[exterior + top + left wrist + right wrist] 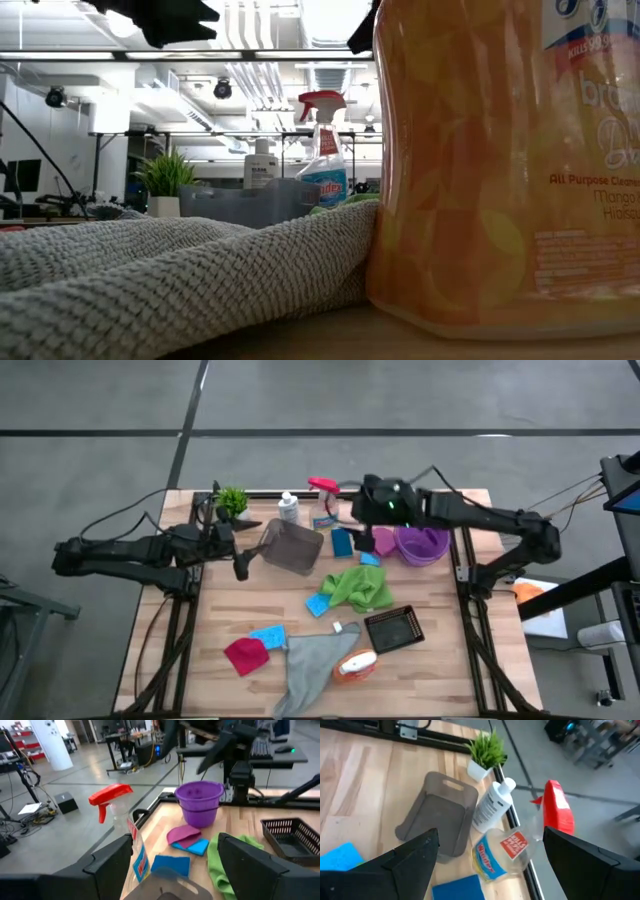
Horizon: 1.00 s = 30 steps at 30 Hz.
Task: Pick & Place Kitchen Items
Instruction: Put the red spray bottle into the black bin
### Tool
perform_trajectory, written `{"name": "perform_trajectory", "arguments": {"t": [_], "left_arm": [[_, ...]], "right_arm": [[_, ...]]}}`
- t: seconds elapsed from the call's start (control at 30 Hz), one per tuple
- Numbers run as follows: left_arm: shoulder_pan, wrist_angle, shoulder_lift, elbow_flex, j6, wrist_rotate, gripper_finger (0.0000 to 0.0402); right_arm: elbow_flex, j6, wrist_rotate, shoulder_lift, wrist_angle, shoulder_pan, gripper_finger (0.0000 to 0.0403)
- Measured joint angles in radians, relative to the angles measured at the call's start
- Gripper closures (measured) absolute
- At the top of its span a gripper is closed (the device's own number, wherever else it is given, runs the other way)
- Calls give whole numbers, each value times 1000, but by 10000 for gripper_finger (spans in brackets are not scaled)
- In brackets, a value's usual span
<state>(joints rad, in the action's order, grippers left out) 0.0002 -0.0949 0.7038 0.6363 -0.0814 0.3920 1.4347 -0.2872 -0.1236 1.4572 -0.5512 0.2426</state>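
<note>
The spray bottle has to go in the grey bin [292,547]. For that, my right gripper needs to grab the spray bottle's red trigger head [323,484] next.
My right gripper [352,510] is open and hovers at the table's far edge, to the right of the pink-trigger spray bottle [322,490]. In the right wrist view the bottle [502,847] stands between and beyond the open fingers, untouched. A white bottle [492,805] stands beside it. My left gripper [240,563] is open and empty at the left end of the grey bin [292,547]. A green cloth [362,588], blue sponges [342,542], a grey cloth [315,665], a magenta cloth [245,655] and an orange-and-white bottle [355,665] lie on the table.
A purple bucket [422,545] stands at the far right, with a magenta cloth [184,834] and a blue sponge [192,846] beside it. A black basket [393,628] sits near the middle right. A potted plant [232,502] stands at the far left.
</note>
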Motion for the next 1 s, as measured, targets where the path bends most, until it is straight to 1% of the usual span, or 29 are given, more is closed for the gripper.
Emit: {"name": "perform_trajectory", "arguments": {"t": [0.1,0.3,0.47,0.7,0.9,1.0], "left_arm": [[0,40,-27,-49,2,0,122],[0,108,-85,-123,7,-2,123],[0,102,-112,-136,11,-2,123],[0,78,-113,-141,27,-1,123],[0,75,-112,-152,31,-2,123],[0,75,-113,-152,31,-1,123]], "right_arm": [[116,-2,68,69,-81,68,50],[328,-41,148,228,-220,175,50],[491,-61,200,358,-319,232,50],[724,-80,229,513,-473,271,50],[918,-80,231,637,-615,272,50],[903,-83,233,650,-613,273,50]]}}
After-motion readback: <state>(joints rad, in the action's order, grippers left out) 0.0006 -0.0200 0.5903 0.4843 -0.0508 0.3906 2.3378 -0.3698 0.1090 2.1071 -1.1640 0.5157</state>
